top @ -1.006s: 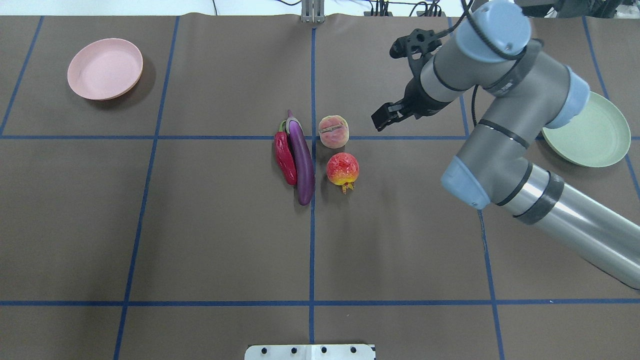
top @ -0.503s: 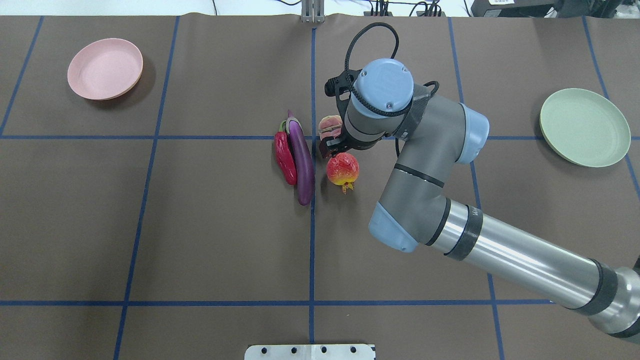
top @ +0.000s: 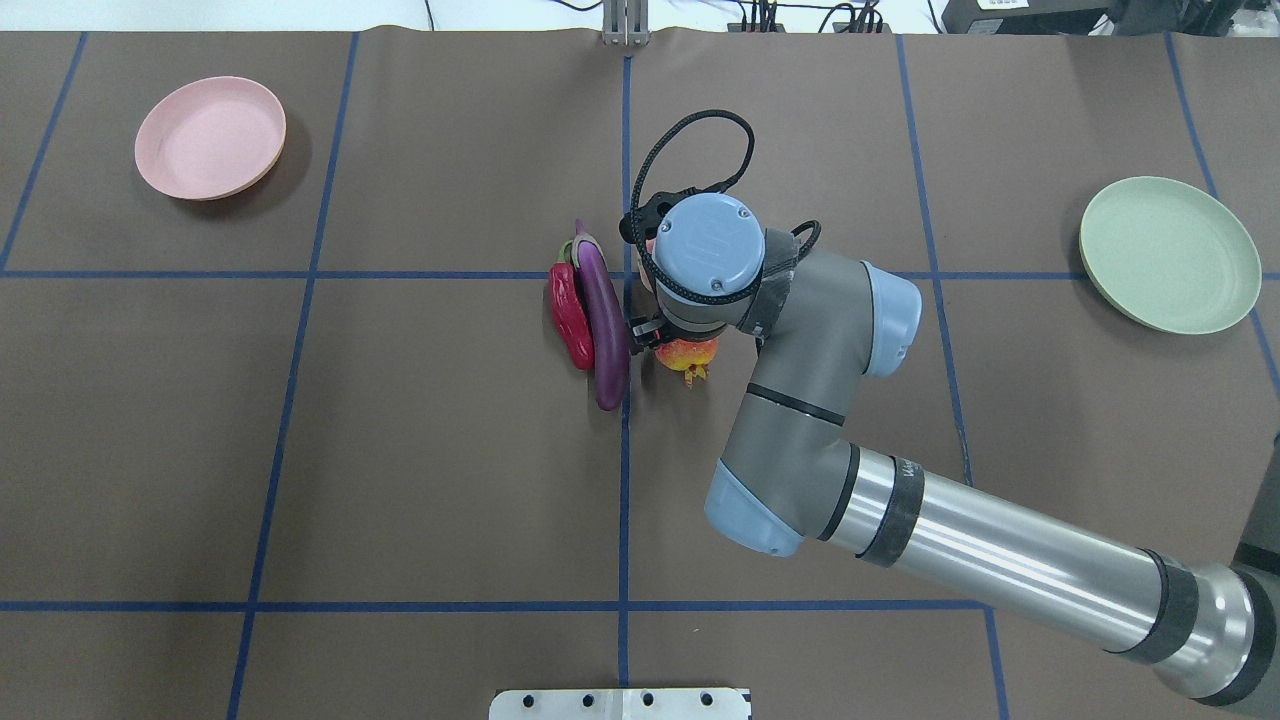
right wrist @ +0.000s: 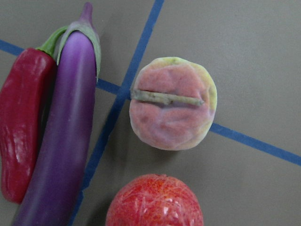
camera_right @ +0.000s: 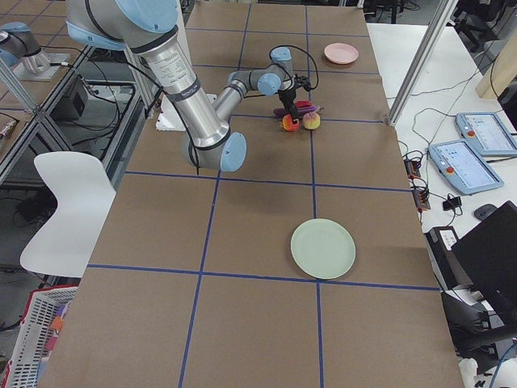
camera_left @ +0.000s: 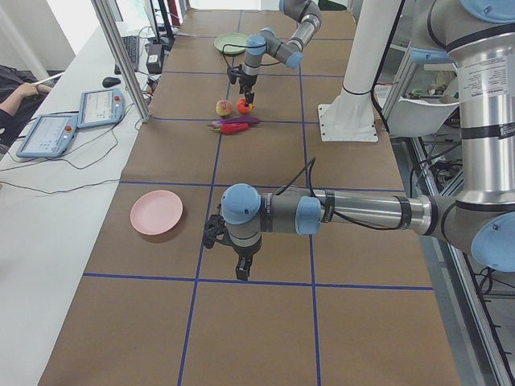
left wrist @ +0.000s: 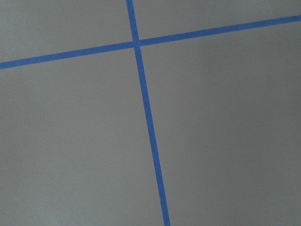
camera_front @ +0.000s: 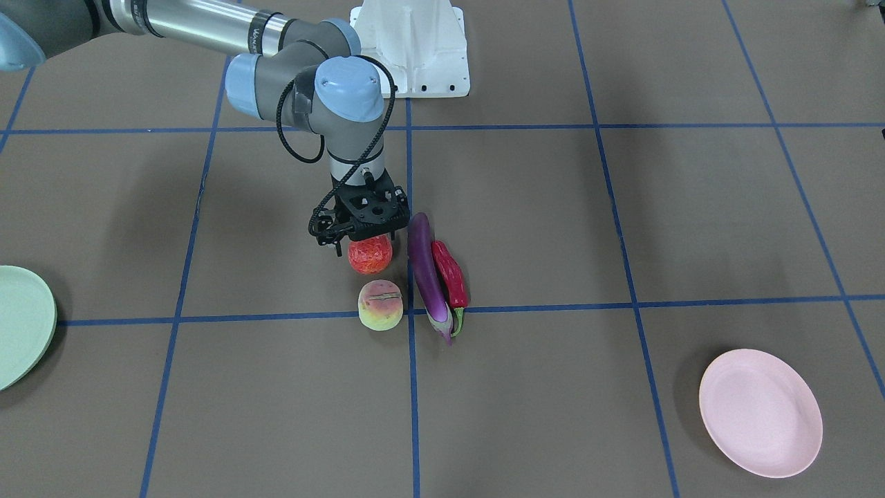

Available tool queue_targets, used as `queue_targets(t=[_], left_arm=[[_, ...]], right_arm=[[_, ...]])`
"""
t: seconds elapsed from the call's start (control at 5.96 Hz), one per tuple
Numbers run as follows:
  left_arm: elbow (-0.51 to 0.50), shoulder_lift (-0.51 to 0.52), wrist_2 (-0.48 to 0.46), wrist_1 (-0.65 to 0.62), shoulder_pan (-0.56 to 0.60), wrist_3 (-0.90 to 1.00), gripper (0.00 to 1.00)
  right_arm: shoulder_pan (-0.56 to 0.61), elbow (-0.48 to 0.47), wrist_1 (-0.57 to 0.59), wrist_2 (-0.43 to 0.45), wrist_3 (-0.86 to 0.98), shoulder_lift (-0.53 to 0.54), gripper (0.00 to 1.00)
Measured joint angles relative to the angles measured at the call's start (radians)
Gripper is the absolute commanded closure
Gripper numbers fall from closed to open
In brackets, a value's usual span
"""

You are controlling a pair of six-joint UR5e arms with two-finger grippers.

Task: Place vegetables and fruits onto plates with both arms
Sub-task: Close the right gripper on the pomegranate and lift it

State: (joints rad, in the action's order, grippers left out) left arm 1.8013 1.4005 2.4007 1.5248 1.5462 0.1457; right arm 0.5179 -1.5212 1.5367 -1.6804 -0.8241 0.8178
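Observation:
The orange-red fruit should go on a plate (camera_front: 21, 324), so my right gripper should next grab it around its round body (camera_front: 370, 259).
The purple eggplant (top: 603, 320) and the red chili (top: 570, 318) lie side by side at the table's middle. The blushed peach (camera_front: 380, 306) and the orange-red fruit (camera_front: 370, 256) sit beside them. My right gripper (camera_front: 365, 243) points down right over the orange-red fruit, jaws open with a finger (camera_front: 339, 247) beside it. The right wrist view shows the peach (right wrist: 171, 106), the eggplant (right wrist: 66, 141), the chili (right wrist: 21, 132) and the fruit's top (right wrist: 155, 202). The pink plate (top: 210, 137) and the green plate (top: 1170, 255) are empty. My left gripper (camera_left: 241, 269) hangs over bare table; I cannot tell its state.
The white base pedestal (camera_front: 415, 48) stands at the robot's edge of the table. Blue tape lines (left wrist: 148, 127) cross the brown table cover. The right arm's forearm (top: 1000, 570) stretches over the table's right half. Tablets (camera_left: 48, 133) lie on a side bench.
My right arm swung left from near the green plate to the fruits, passed over the peach, and now stands low over the orange-red fruit. Fruits and vegetables have not moved.

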Motion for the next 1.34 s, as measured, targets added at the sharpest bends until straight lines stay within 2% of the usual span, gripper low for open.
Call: queue_targets(t=[0.34,0.5,0.67,0.84,1.01,1.17,1.34], left_arm=[[0.000,0.000,0.000,0.000,0.000,0.000,0.00],[0.000,0.000,0.000,0.001,0.000,0.000,0.00],[0.000,0.000,0.000,0.001,0.000,0.000,0.00],[0.000,0.000,0.000,0.001,0.000,0.000,0.00],[0.000,0.000,0.000,0.001,0.000,0.000,0.00],[0.000,0.002,0.000,0.001,0.000,0.000,0.00],[0.000,0.006,0.000,0.001,0.000,0.000,0.00]], right_arm=[[-0.020,0.013,-0.004,0.023,0.000,-0.001,0.02],[-0.024,0.021,-0.007,0.025,0.000,-0.002,0.27],[-0.026,0.032,-0.009,0.026,0.000,-0.005,0.91],[-0.027,0.041,-0.010,0.026,0.000,-0.009,1.00],[-0.027,0.033,-0.011,0.020,0.003,-0.007,1.00],[-0.012,-0.017,-0.007,-0.002,0.010,0.006,1.00],[0.037,-0.104,-0.002,-0.061,0.031,0.049,1.00]])
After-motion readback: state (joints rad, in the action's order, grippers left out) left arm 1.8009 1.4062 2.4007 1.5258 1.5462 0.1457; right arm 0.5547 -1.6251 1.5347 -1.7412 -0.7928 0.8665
